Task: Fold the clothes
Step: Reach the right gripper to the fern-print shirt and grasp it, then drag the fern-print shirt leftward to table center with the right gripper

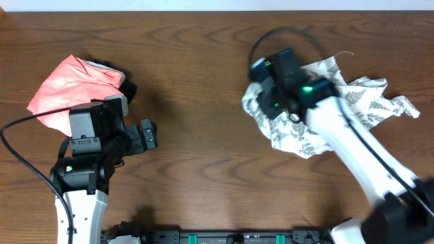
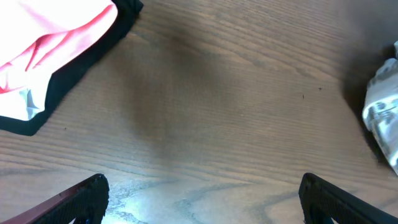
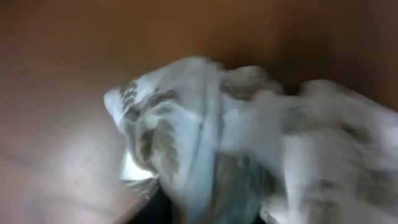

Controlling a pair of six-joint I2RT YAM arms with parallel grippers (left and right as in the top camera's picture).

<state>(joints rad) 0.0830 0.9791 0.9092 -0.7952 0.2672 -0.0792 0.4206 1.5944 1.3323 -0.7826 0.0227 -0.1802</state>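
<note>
The crumpled shirt should next be grabbed by my right gripper at the shirt's end farthest from my left gripper, to spread the shirt and hand it over for folding.
The clothes, a white shirt with a grey-green leaf print [image 1: 366, 98], lie crumpled at the right of the wooden table. My right gripper [image 1: 266, 102] is down on the heap's left end. In the right wrist view the blurred shirt [image 3: 186, 124] fills much of the picture and covers the jaws, so their state does not show. My left gripper [image 1: 146, 133] hovers over bare wood at the left, well apart from the shirt. Its fingers [image 2: 87, 196] stand wide open with nothing between them. An edge of the shirt [image 2: 382, 115] shows at the right of the left wrist view.
A coral-pink folded garment [image 1: 74, 85] lies at the far left on top of a black garment [image 1: 127, 87], just behind the left arm. Both also show in the left wrist view, the pink garment [image 2: 56, 43] and the black garment [image 2: 81, 62]. Bare wood [image 1: 196, 102] separates the two piles.
</note>
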